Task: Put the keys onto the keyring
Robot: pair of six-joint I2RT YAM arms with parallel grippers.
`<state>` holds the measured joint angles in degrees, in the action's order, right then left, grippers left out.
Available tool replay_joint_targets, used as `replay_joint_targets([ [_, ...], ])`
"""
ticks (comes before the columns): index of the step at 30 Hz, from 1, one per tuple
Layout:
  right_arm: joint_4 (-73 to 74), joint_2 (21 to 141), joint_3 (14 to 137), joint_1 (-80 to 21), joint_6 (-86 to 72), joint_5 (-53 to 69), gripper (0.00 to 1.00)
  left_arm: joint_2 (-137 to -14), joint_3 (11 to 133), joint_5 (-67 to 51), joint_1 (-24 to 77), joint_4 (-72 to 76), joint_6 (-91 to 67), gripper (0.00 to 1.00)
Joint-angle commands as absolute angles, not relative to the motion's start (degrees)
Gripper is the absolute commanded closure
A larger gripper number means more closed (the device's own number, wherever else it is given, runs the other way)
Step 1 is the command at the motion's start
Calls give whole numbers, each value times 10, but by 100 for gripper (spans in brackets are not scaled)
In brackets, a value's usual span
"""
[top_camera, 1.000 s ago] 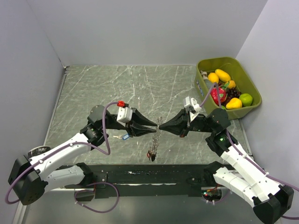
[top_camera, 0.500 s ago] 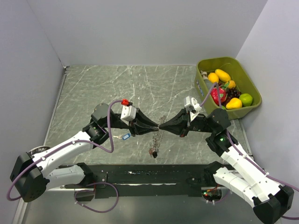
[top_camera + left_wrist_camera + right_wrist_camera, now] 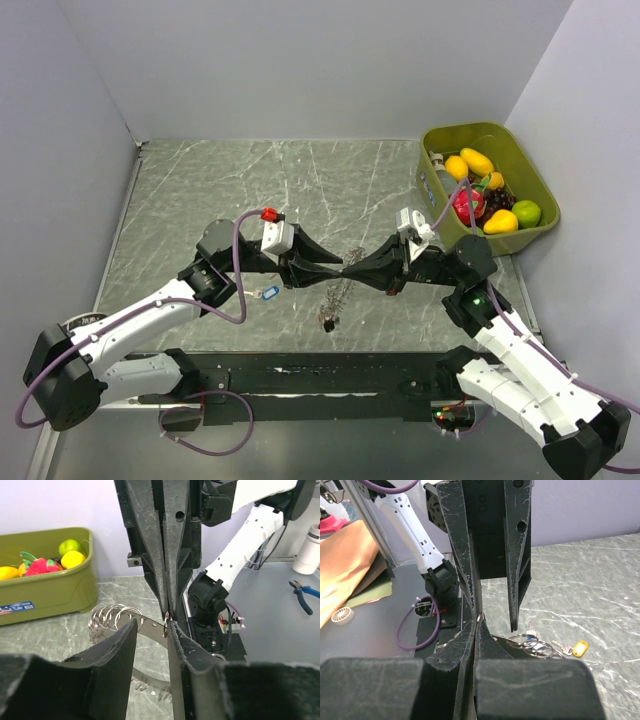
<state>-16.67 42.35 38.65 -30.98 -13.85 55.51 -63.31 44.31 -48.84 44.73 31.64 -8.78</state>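
Observation:
The pinched loop is between my fingertips in the left wrist view, and they reach past its lower end. My left gripper should close on the loop, as it would hold it now.
Both grippers meet tip to tip above the middle of the table. My right gripper (image 3: pixel 357 266) (image 3: pixel 478 625) is shut on a thin metal loop of the keyring (image 3: pixel 335 296), which hangs down from the tips to a dark bunch near the table. My left gripper (image 3: pixel 341 268) (image 3: pixel 152 628) is open, its jaws standing either side of the ring band (image 3: pixel 145 626); one finger (image 3: pixel 469 580) touches the pinched loop. Several small split rings (image 3: pixel 111 618) sit on the band. A blue-tagged key (image 3: pixel 268 292) lies on the table under the left arm. A yellow-tagged key (image 3: pixel 580 648) lies on the marble.
An olive bin (image 3: pixel 520 140) (image 3: pixel 50 592) of toy fruit stands at the back right, beside the right arm. A black rail (image 3: pixel 320 375) runs along the near edge. Grey walls close in the left, back and right sides.
My left gripper has pushed right and slightly up against the right gripper's tips, and its jaws have parted a little. The hanging keyring has swung slightly.

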Motion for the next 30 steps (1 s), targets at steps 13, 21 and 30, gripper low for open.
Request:
replay_joint_targets([
  [13,-206,402,397,-314,-140,546,100,-611,441,-458,449,290,-74,66],
  [21,-206,392,394,-315,-140,531,100,-608,437,-454,448,290,-74,64],
  [30,-208,395,391,-315,-140,531,100,-628,447,-486,448,320,-98,76],
])
